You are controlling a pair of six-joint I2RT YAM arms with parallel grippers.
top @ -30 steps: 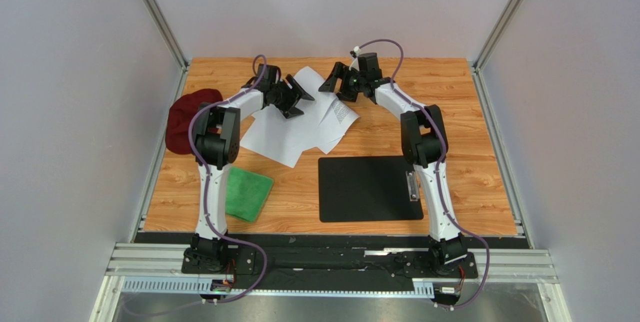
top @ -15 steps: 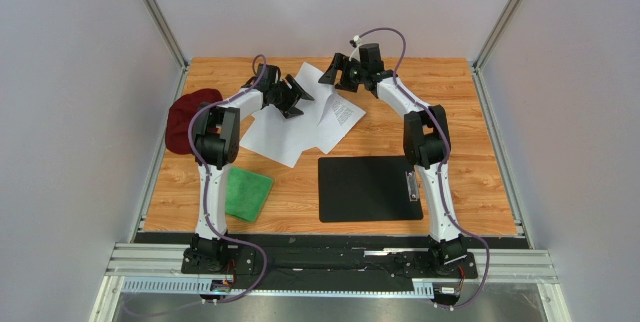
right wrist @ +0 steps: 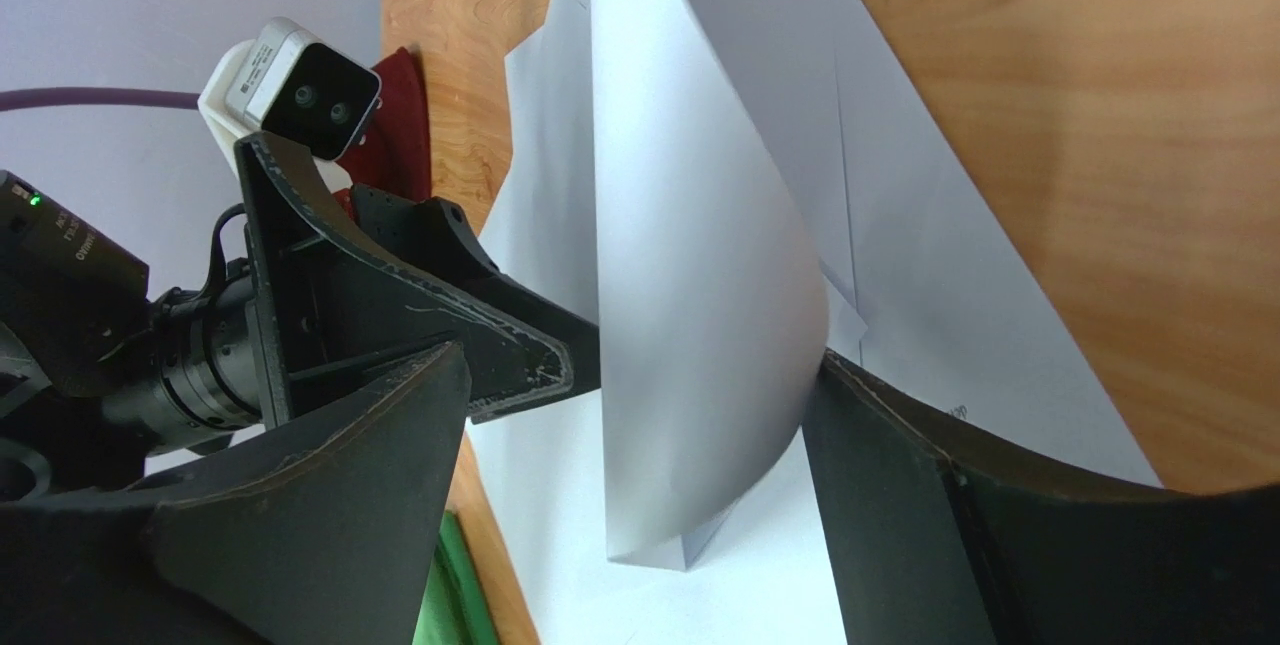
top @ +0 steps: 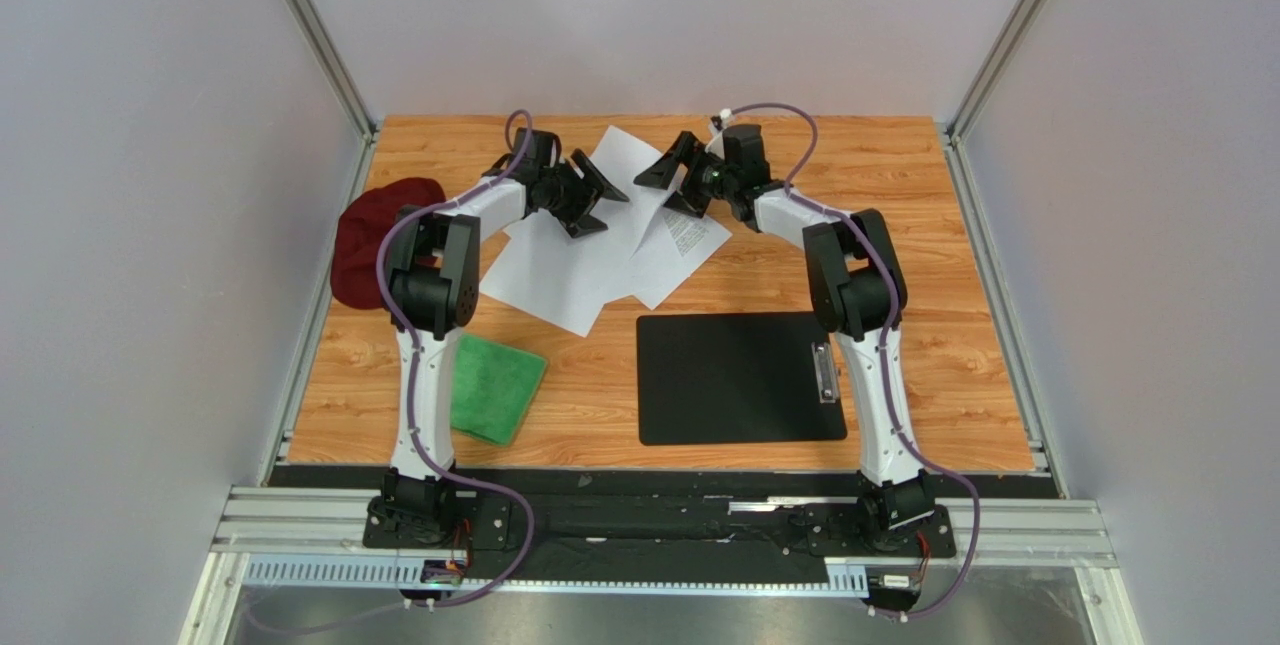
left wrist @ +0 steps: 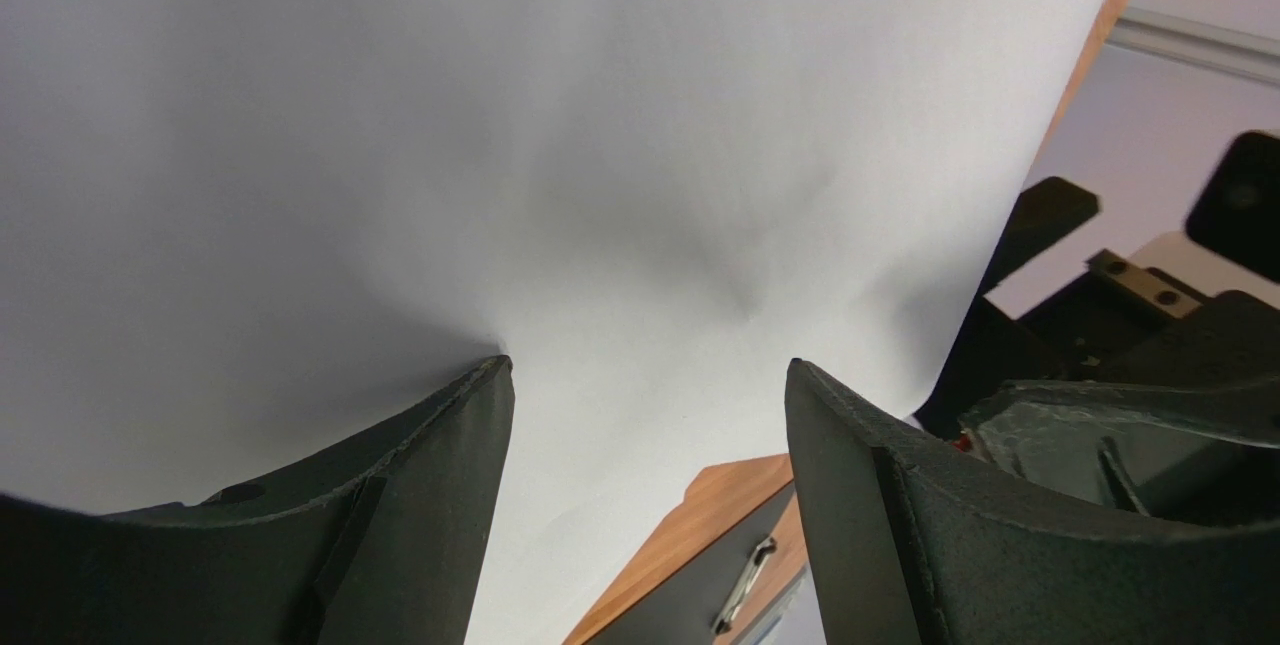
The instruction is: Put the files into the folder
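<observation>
My right gripper will pinch the single sheet's curled-up edge, so its broad side stays free to lie on the folder (top: 736, 375).
Several white paper sheets (top: 579, 263) lie overlapped at the back middle of the table; one (top: 687, 233) shows a block of print. The black folder (top: 736, 375) lies flat in front of them, apart from them. My left gripper (top: 589, 200) is open with its tips down on the sheets; white paper (left wrist: 526, 150) fills its view between the fingers (left wrist: 646, 375). My right gripper (top: 672, 180) is open at the sheets' far right edge. A curled-up sheet (right wrist: 691, 300) stands between its jaws (right wrist: 639, 375), touching the right finger (right wrist: 887, 495).
A dark red hat (top: 373, 237) lies at the table's left edge. A green cloth (top: 496, 387) lies front left. The folder's metal clip (top: 822, 372) is on its right side. The two grippers are close together over the sheets.
My right gripper has moved slightly toward the front of the table, and one sheet's edge now curls up between its jaws. The left arm has not moved.
</observation>
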